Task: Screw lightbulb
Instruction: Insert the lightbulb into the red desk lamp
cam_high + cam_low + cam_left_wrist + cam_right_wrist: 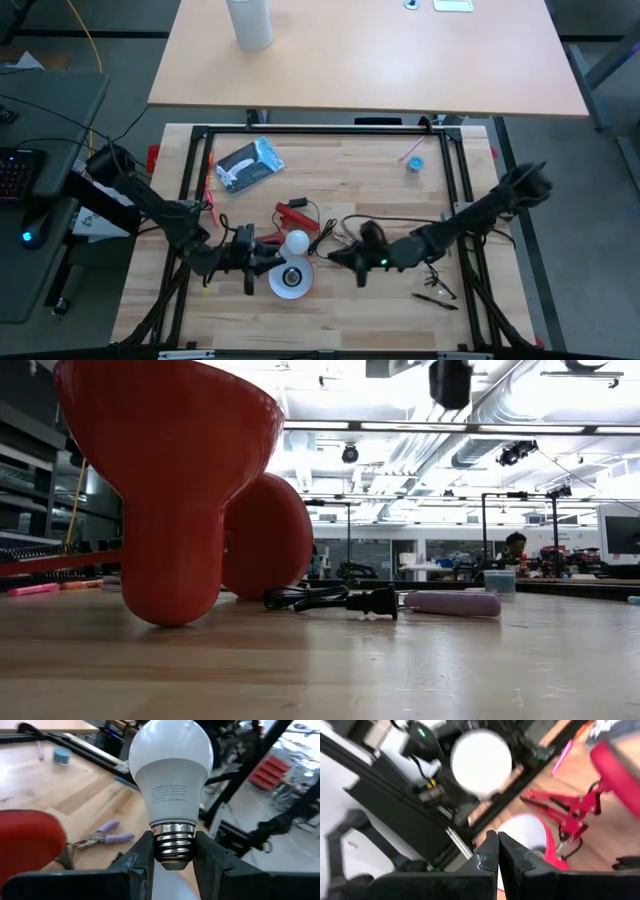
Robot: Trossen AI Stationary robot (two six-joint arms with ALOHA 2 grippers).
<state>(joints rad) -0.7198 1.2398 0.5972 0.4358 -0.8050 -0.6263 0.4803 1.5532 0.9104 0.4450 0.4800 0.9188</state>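
The bulb [297, 242] hangs above the shade, short of the lamp's socket [291, 277]. My left gripper should lower the bulb about 8 cm and move it about 4 cm across, toward the socket, before it lets go of the bulb.
The white lightbulb [296, 242] is above the red lamp's shade [290, 280]. The shade stands mouth up, its neck on the table, as the low view [170, 480] shows. My left gripper [262, 262] reaches in from the table's left and is shut on the bulb, which fills the left wrist view [170, 770]. My right gripper [332, 258] is shut, just right of the shade. In its wrist view the closed fingertips [497, 851] stand before the shade's rim [535, 837]; I cannot tell whether they touch it. My left gripper pinches the bulb's grey screw base [172, 842] between its two fingers [142, 857], one on each side of the thread. The fingers come roughly level from the table's left. The bulb's dome points away from the gripper, and the bulb is clear of the table.
A red clamp [295, 212] and a black cord [370, 225] lie behind the lamp. A silver and black packet [248, 166] lies at far left, a small blue round object [415, 163] at far right. Pliers [435, 290] lie near the right arm.
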